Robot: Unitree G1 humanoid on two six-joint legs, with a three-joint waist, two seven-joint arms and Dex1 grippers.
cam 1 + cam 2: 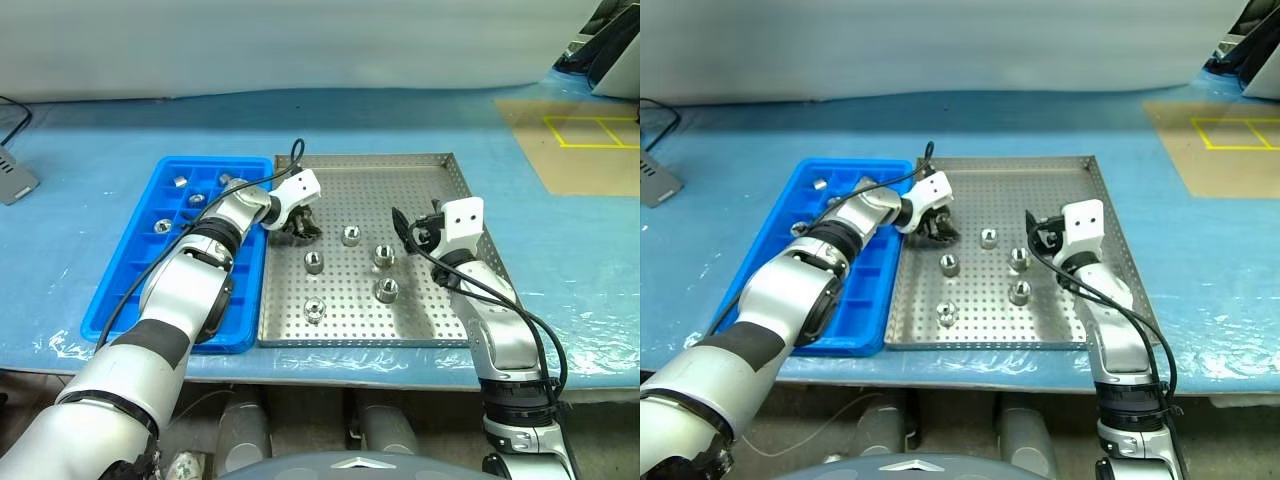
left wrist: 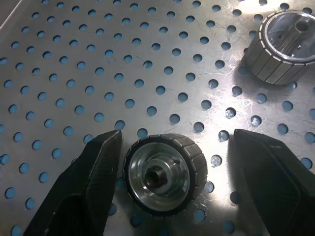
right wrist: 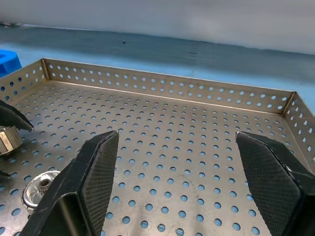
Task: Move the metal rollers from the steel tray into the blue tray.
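I should close my left gripper: my fingers are beside the near roller's ribbed side (image 2: pixel 194 160), low over the steel tray's perforated bottom in the left wrist view.
The steel tray (image 1: pixel 420 195) lies at the centre with several metal rollers (image 1: pixel 351 235) standing loose on its perforated floor. My left gripper (image 1: pixel 300 226) is lowered at the tray's left side. It stands open around one roller (image 2: pixel 165 172), which sits on the floor between its fingers, nearer one finger (image 2: pixel 93 172) than the other. A second roller (image 2: pixel 283 46) stands a little way off. The blue tray (image 1: pixel 215 161) lies to the left of the steel tray and has several rollers (image 1: pixel 163 226) in its far compartments. My right gripper (image 1: pixel 410 235) hangs open and empty above the tray's right part.
Both trays rest on a pale blue table covering (image 1: pixel 560 250). A grey device (image 1: pixel 15 182) lies at the far left. A brown sheet with yellow tape (image 1: pixel 585 140) lies at the back right. The steel tray's raised rim (image 3: pixel 167 86) rises beyond my right gripper.
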